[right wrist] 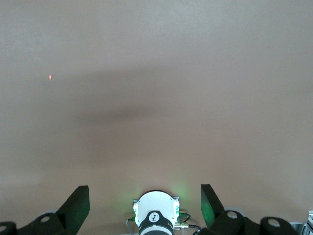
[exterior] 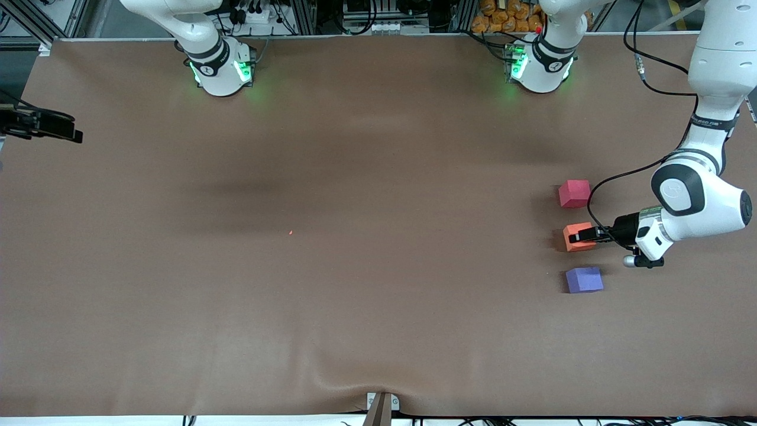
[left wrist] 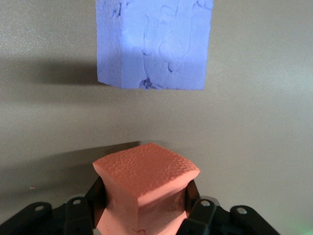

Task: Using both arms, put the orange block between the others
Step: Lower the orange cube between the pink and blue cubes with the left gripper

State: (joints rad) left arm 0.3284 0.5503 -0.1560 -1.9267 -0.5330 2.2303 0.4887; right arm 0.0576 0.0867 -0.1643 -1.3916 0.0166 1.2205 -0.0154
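The orange block would stay, as its base meets its shadow on the cloth between both cubes, so my left gripper needs to open now.
The orange block (exterior: 575, 229) (left wrist: 146, 171) is low at the table, in line between the pinkish-red cube (exterior: 574, 193) and the purple-blue cube (exterior: 584, 280) (left wrist: 156, 41), near the left arm's end. My left gripper (exterior: 578, 237) (left wrist: 144, 200) is shut on the orange block, one black finger on each side. I cannot tell if the block rests on the cloth. The purple-blue cube lies nearer to the front camera, the pinkish-red one farther. My right gripper (exterior: 70, 131) (right wrist: 145, 193) waits open over the right arm's end, holding nothing.
Brown cloth covers the table (exterior: 366, 307). A tiny orange speck (exterior: 290, 232) (right wrist: 51, 77) lies near the middle. The green-lit bases (exterior: 222, 68) (exterior: 539, 65) stand along the back edge. A black cable (exterior: 615, 174) loops beside the pinkish-red cube.
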